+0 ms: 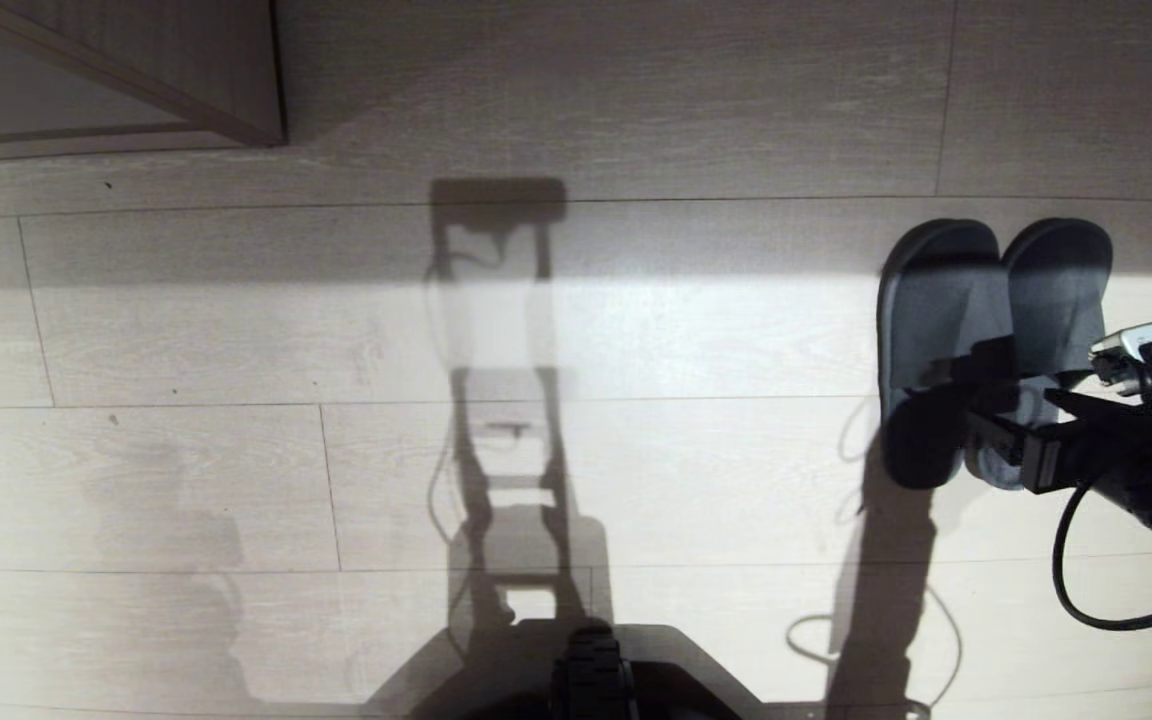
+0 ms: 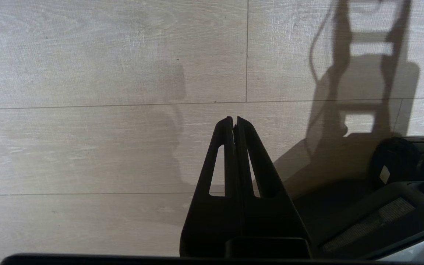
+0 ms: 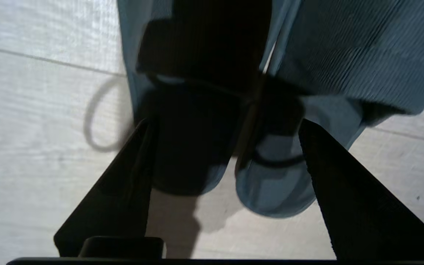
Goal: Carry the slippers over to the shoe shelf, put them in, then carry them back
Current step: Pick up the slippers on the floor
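Note:
I should next use my right gripper to grab the slippers' uppers by their inner edges, which are side by side, to carry both slippers to the shoe shelf together.
The grey-blue slippers [image 1: 946, 320] lie side by side on the pale plank floor at the right of the head view, toes pointing away from me. My right gripper [image 1: 1011, 415] hangs low over their heel ends and is open. In the right wrist view its two dark fingers stand wide apart on either side of the slippers [image 3: 282, 184], and nothing is pinched in the right gripper [image 3: 225, 122]. A corner of the shoe shelf [image 1: 226, 70] shows at the far left. My left gripper [image 2: 234, 118] is parked above bare floor, shut and empty.
My own base [image 1: 591, 670] and its long shadow fill the bottom centre. A black cable [image 1: 1076, 590] loops down from the right arm. The base [image 2: 410, 165] also sits beside the left gripper. Open plank floor [image 1: 236, 450] lies between the shelf and the slippers.

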